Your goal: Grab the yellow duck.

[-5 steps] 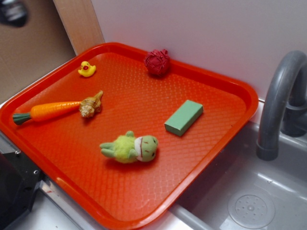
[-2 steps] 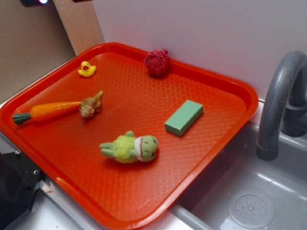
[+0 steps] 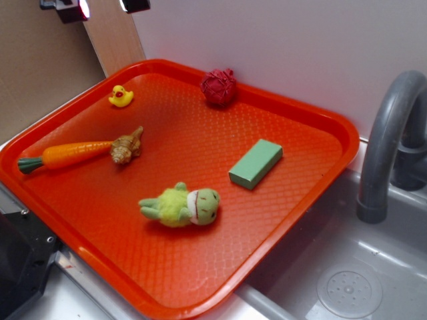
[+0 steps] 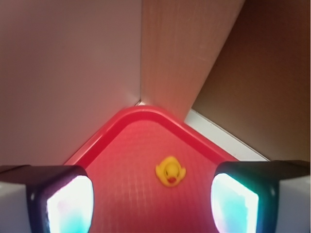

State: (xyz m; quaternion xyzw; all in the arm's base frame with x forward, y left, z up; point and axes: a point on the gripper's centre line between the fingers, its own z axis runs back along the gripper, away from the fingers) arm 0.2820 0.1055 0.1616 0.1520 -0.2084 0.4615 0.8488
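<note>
My gripper will grab the yellow duck by its round head (image 3: 119, 91) next, so that it can pick the duck from the red tray.
The tiny yellow duck (image 3: 121, 97) with a red-orange beak sits near the far left corner of the red tray (image 3: 313, 113). In the wrist view the duck (image 4: 170, 171) lies on the tray (image 4: 131, 116) below and between the two finger pads, nearer the right one. My gripper (image 3: 101, 7) is high above the duck at the top left edge of the exterior view, only its fingertips showing. In the wrist view the gripper (image 4: 151, 204) is open and empty, jaws wide apart.
On the tray lie a toy carrot (image 3: 67, 155), a tan shell-like toy (image 3: 127, 147), a yellow-green plush frog (image 3: 180, 205), a green block (image 3: 255, 163) and a red ball (image 3: 219, 87). A grey sink (image 3: 347, 280) and faucet (image 3: 387, 133) stand right. A wooden post (image 3: 113, 37) stands behind the duck.
The gripper's fingertips have come down into view at the top left edge, above the duck. The objects on the tray have not moved.
</note>
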